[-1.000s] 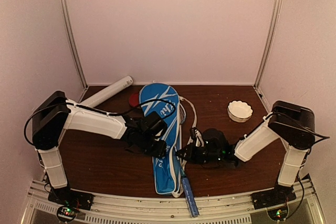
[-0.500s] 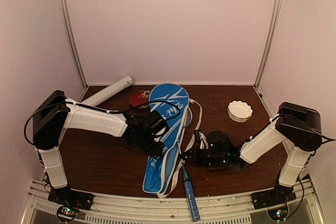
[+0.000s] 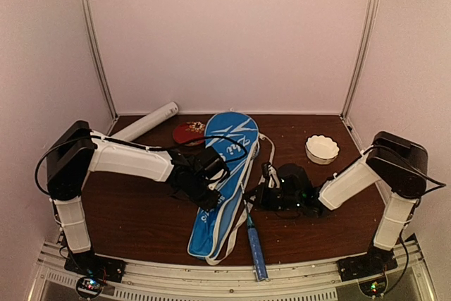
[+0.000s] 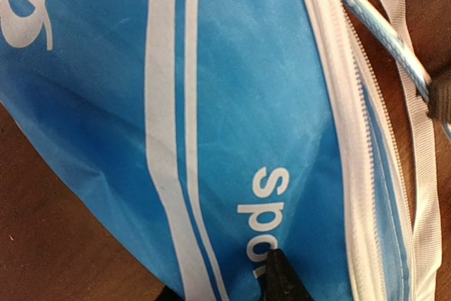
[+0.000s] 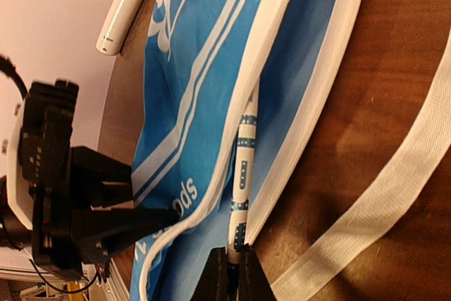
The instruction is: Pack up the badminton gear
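Note:
My right gripper is closed on the racket, and the racket would fall short if I opened now. I should keep it closed and move it about 8 cm outward, sliding the racket farther into the bag, before I let go.
The blue white-lettered racket bag lies slanted across the table's middle. My left gripper rests on its left side, shut on the bag's upper layer and holding that edge raised; one fingertip presses by the lettering. My right gripper is shut on a racket's thin shaft, which runs into the bag's open side. The racket's blue handle sticks out toward the near edge. The long white tube lies at the back left.
A small red dish sits left of the bag's far end, beside the tube. A white scalloped bowl stands at the back right. The bag's white strap trails on the table to the right of the racket shaft.
The bag has swung: its far end went right, its near end left. My right gripper moved away from me with the racket, sliding it deeper. My left jaws narrowed on the fabric.

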Available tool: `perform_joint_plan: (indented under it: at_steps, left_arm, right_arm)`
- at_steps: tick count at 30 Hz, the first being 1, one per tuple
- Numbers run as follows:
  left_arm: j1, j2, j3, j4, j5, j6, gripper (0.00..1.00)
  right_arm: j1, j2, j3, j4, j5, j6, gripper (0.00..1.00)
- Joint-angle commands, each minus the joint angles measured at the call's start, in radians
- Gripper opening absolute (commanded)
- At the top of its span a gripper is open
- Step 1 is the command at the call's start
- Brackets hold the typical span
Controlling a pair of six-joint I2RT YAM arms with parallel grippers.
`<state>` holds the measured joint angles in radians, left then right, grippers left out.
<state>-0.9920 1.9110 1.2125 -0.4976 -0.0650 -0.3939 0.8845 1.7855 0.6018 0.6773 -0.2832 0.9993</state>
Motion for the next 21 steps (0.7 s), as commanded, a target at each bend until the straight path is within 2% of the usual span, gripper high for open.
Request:
perform_joint_plan:
  at_steps: [1,16,21]
  left_arm:
    - [-0.013,0.082,-0.057,-0.065,0.041,0.159,0.13]
    - [-0.013,0.097,-0.06,-0.05,0.071,0.201,0.13]
    - [-0.013,0.091,-0.055,-0.049,0.071,0.2,0.15]
  right_arm:
    - [-0.045,0.036,0.082,0.242,0.008,-0.048,0.0]
    - [-0.101,0.149,0.226,0.384,0.141,-0.009,0.0]
    - [-0.104,0.19,0.276,0.369,0.112,-0.019,0.0]
